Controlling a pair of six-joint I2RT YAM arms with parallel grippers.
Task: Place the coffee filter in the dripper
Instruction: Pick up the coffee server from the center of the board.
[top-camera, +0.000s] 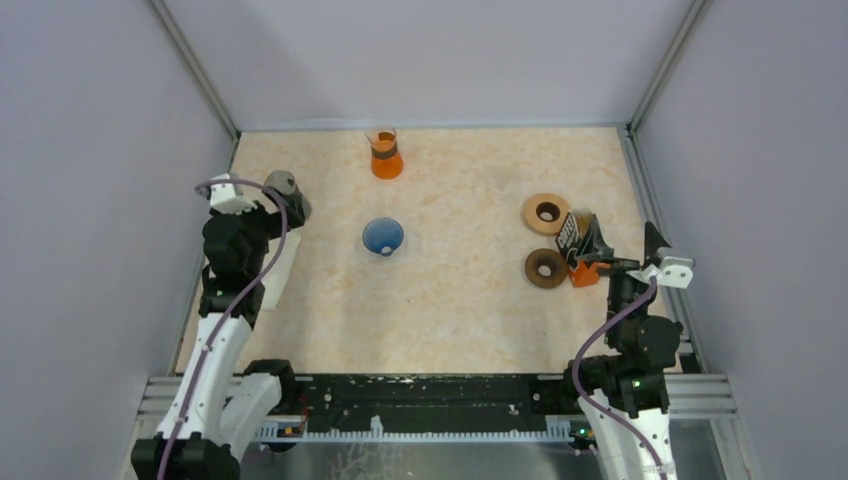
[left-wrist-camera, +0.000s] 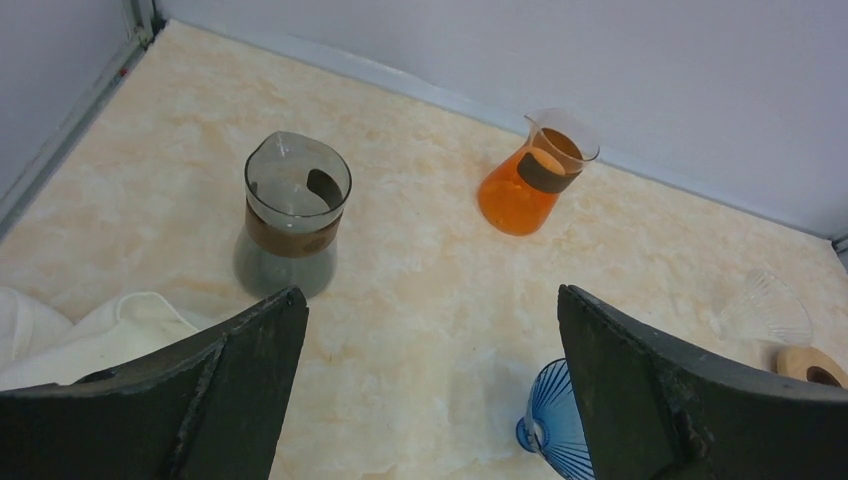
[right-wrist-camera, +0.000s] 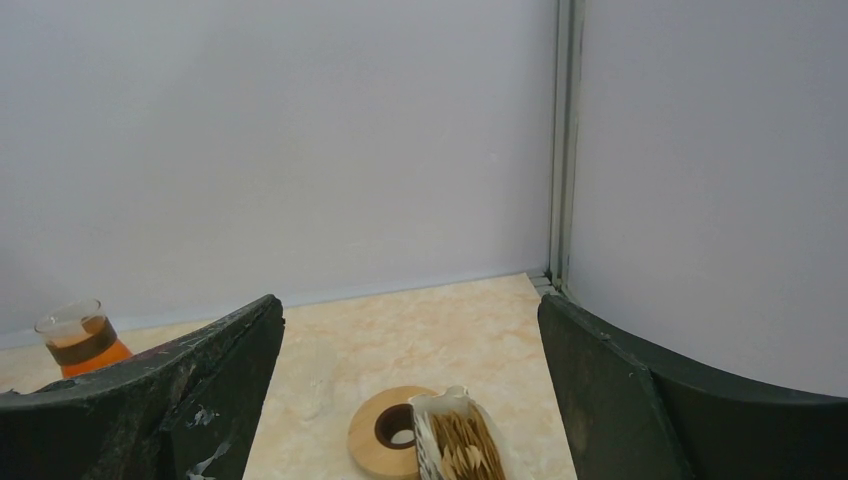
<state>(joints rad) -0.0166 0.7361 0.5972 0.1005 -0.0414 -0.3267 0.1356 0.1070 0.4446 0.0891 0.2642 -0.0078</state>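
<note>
I will next take the grey carafe's rim (top-camera: 282, 180) (left-wrist-camera: 312, 209) with my left gripper, one fingertip inside, so the carafe's base stays free to set it upright for the dripper.
The blue ribbed dripper (top-camera: 383, 237) stands upright mid-table; its edge shows by my left gripper's right finger in the left wrist view (left-wrist-camera: 553, 425). An open packet of brown paper coffee filters (top-camera: 573, 233) stands at the right, just right of two wooden rings; it is low and centre in the right wrist view (right-wrist-camera: 462, 442). My left gripper (top-camera: 272, 212) is open and empty at the far left, its jaws wide apart (left-wrist-camera: 428, 295). My right gripper (top-camera: 625, 247) is open and empty just to the front right of the packet, jaws wide (right-wrist-camera: 408, 305).
A grey carafe (left-wrist-camera: 297, 215) stands near my left gripper and an orange carafe (top-camera: 385, 155) at the back. A light wooden ring (top-camera: 546, 213), a dark one (top-camera: 546, 268), a clear dripper (left-wrist-camera: 765, 310) and a white cloth (left-wrist-camera: 60, 330) are there. Walls enclose the table.
</note>
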